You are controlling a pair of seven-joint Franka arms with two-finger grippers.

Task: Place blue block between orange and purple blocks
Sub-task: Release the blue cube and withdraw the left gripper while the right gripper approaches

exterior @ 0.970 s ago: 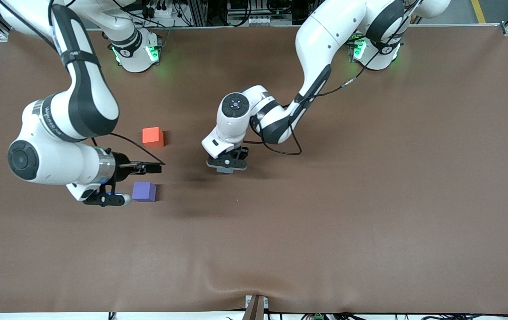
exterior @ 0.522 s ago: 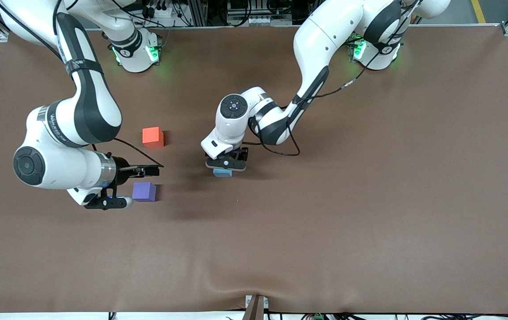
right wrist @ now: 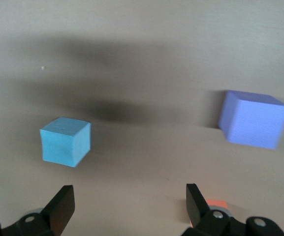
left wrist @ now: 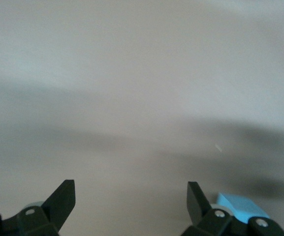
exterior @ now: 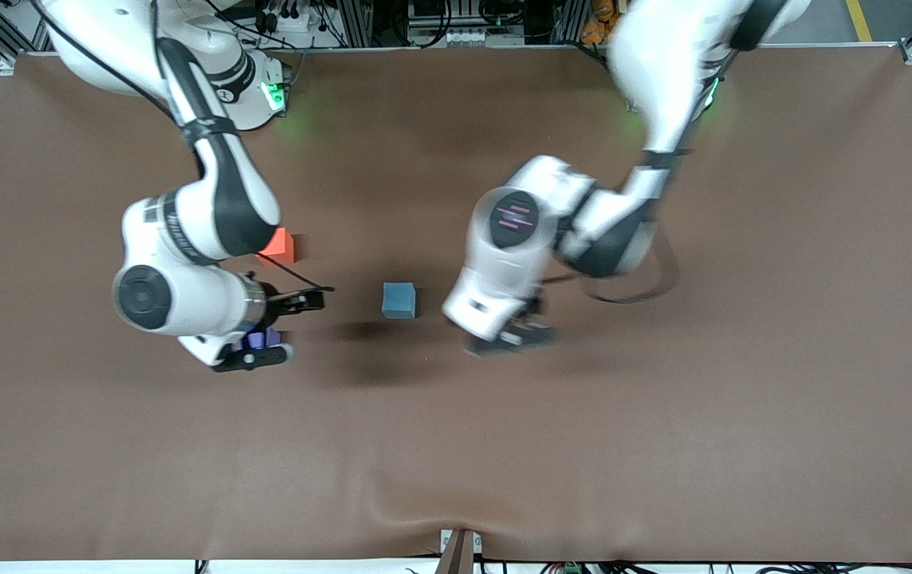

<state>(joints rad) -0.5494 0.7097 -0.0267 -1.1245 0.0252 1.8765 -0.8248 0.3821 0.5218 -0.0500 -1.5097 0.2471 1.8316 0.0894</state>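
My right gripper is going to grab the blue block by its opposite sides next, to put it between the orange block and the purple block [right wrist: 255, 120].
The blue block [exterior: 399, 300] sits alone on the brown table; it also shows in the right wrist view [right wrist: 65, 141] and as a corner in the left wrist view [left wrist: 240, 205]. The orange block [exterior: 281, 245] is partly hidden by the right arm; a sliver shows in the right wrist view [right wrist: 215, 203]. The purple block [exterior: 258, 339] is mostly hidden under the right gripper and shows fully in the right wrist view [right wrist: 255, 119]. My right gripper [exterior: 295, 325] [right wrist: 129, 201] is open and empty, between those two blocks. My left gripper [exterior: 513, 339] [left wrist: 131, 196] is open and empty, beside the blue block toward the left arm's end.
The brown table cover [exterior: 663, 414] bears only the three blocks. Both arm bases stand along the table edge farthest from the front camera. A small bracket [exterior: 460, 550] sits at the edge nearest that camera.
My left gripper let go of the blue block and moved up and away toward the left arm's end. My right arm moved toward the blue block and now covers most of the purple block.
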